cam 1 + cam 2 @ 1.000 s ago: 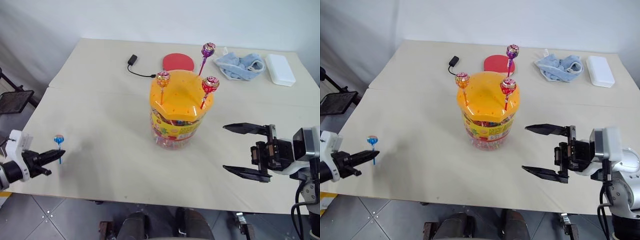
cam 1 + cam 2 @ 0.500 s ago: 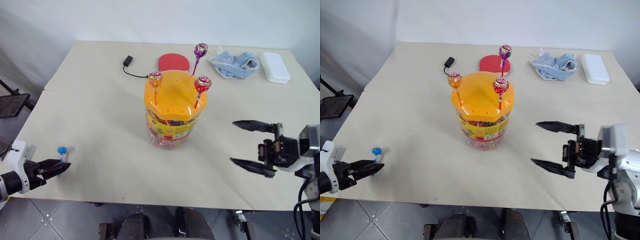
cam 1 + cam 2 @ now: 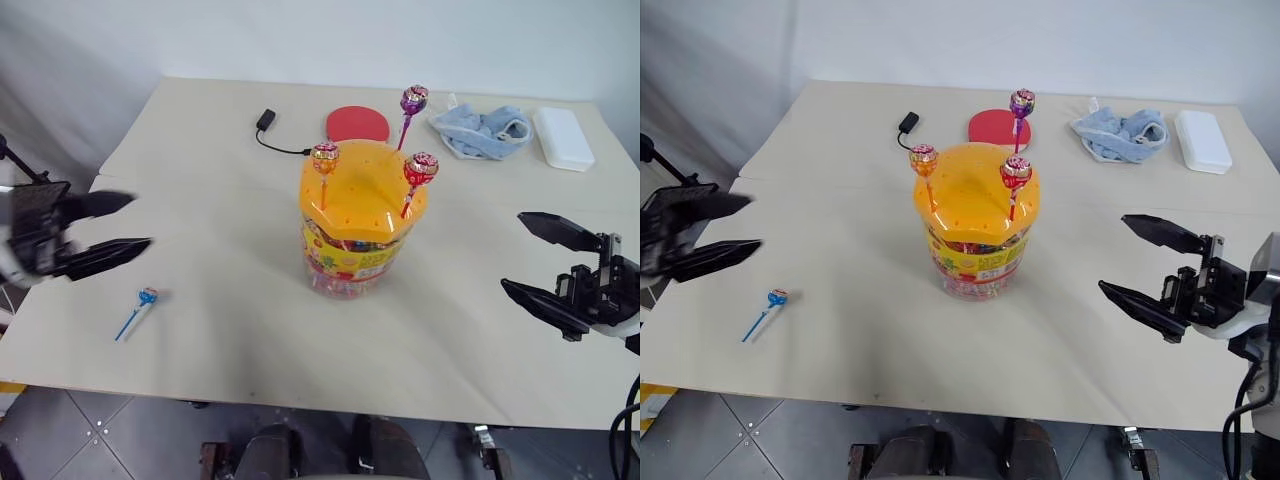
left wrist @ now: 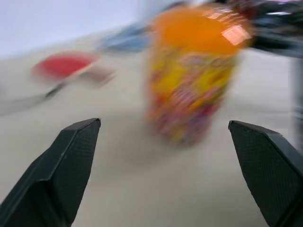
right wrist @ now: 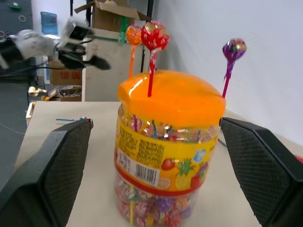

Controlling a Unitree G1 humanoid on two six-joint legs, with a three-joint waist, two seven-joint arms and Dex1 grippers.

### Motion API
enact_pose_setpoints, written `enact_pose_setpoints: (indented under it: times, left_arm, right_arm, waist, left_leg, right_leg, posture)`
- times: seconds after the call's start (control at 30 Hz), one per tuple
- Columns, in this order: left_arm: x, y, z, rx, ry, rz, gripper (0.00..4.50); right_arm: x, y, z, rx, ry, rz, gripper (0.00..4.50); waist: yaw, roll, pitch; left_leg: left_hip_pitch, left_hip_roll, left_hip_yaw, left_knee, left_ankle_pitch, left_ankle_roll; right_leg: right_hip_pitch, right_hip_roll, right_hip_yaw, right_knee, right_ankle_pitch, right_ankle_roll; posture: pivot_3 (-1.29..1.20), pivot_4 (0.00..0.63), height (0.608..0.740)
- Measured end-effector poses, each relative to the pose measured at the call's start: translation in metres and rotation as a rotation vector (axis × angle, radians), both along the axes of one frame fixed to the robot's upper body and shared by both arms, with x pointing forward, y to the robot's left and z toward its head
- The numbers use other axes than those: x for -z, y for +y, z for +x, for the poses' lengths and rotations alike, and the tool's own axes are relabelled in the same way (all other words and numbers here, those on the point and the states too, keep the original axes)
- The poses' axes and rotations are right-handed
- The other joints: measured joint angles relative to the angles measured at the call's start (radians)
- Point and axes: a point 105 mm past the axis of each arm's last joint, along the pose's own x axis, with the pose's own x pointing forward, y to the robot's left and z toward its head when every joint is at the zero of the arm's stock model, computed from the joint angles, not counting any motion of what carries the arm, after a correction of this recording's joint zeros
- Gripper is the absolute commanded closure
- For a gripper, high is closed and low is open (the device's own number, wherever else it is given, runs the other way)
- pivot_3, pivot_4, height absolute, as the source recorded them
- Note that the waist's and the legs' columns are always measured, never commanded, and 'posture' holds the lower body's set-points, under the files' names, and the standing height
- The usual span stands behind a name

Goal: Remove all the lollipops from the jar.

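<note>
My left gripper should next grab the bare stick (image 3: 323, 190), because the orange lollipop's head (image 3: 325, 157) is a round ball on a thin straight stick.
The jar (image 3: 358, 245), a clear tub of candy with an orange domed lid (image 3: 362, 192), stands mid-table. Three lollipops stick up from the lid: orange (image 3: 325, 154), red (image 3: 421, 167) and purple (image 3: 414, 98). A blue lollipop (image 3: 146, 297) lies flat on the table near the front left edge. My left gripper (image 3: 128, 226) hovers open and empty above and behind it, pointing at the jar (image 4: 189, 80). To the jar's right, my right gripper (image 3: 516, 252) is held wide open and empty, facing the jar (image 5: 165, 156).
Behind the jar lie a red table tennis paddle (image 3: 357, 123), a black cable with a small plug (image 3: 266, 120), a crumpled blue cloth (image 3: 480, 131) and a white box (image 3: 563, 138). The table's (image 3: 230, 340) front edge runs well below and in front of both grippers.
My left gripper opened and let go of the blue lollipop, which now lies on the table. The left hand then rose and swung toward the jar. The right gripper drifted slightly right, still open.
</note>
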Motion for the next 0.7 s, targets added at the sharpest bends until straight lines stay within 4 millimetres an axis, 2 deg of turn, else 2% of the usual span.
enact_pose_setpoints:
  times: [0.07,0.2,0.27,0.33,0.43,0.53,0.7]
  left_arm:
    - [-0.003,-0.039,0.008,0.132,-0.035,-0.040,0.01]
    - [-0.009,-0.096,0.026,0.269,-0.037,-0.142,0.01]
    - [-0.015,-0.118,0.027,0.320,-0.031,-0.167,0.01]
    - [-0.018,-0.127,0.027,0.342,-0.033,-0.171,0.01]
    - [-0.015,-0.134,0.028,0.356,-0.008,-0.163,0.56]
    - [-0.009,-0.143,0.026,0.385,0.035,-0.154,1.41]
    - [-0.007,-0.137,0.028,0.355,0.035,-0.112,2.96]
  right_arm:
    - [0.000,-0.001,-0.001,0.008,-0.004,-0.003,0.00]
    - [0.001,-0.008,-0.003,0.049,-0.010,-0.028,0.00]
    - [0.004,-0.009,-0.005,0.062,-0.003,-0.039,0.00]
    - [0.007,-0.009,-0.006,0.070,0.008,-0.043,0.00]
    - [0.007,-0.009,-0.009,0.091,-0.004,-0.035,0.00]
    - [0.008,-0.007,-0.010,0.110,-0.012,-0.028,0.00]
    - [0.006,-0.006,-0.011,0.121,-0.033,-0.030,0.00]
  waist:
    - [-0.001,0.000,0.000]
    - [-0.002,-0.002,0.001]
    - [-0.003,-0.002,0.001]
    - [-0.007,-0.002,0.001]
    - [-0.006,-0.002,0.001]
    - [-0.001,-0.002,0.001]
    - [-0.001,-0.002,0.001]
  left_leg:
    - [0.000,-0.003,0.002,0.000,0.001,0.002]
    - [-0.001,-0.002,0.005,0.001,0.002,0.004]
    - [-0.001,-0.002,0.006,0.001,0.002,0.004]
    - [0.000,-0.001,0.006,0.001,0.002,0.004]
    - [0.000,0.000,0.006,0.001,0.002,0.004]
    - [-0.001,-0.001,0.005,0.003,0.002,0.004]
    - [-0.001,-0.001,0.003,0.003,0.002,0.004]
  right_leg:
    - [0.000,0.005,-0.001,0.000,0.001,0.002]
    - [0.000,0.010,-0.002,-0.003,0.004,0.007]
    - [0.000,0.010,-0.001,-0.004,0.004,0.007]
    - [0.000,0.011,0.000,-0.004,0.004,0.007]
    - [0.000,0.011,0.000,-0.004,0.004,0.007]
    - [0.000,0.011,0.001,-0.004,0.004,0.008]
    - [0.001,0.011,0.004,-0.005,0.004,0.008]
  posture:
    - [0.00,0.150,0.740]
    - [0.00,0.150,0.740]
    - [0.00,0.150,0.740]
    - [0.00,0.150,0.740]
    - [0.00,0.150,0.740]
    - [0.00,0.150,0.740]
    - [0.00,0.150,0.740]
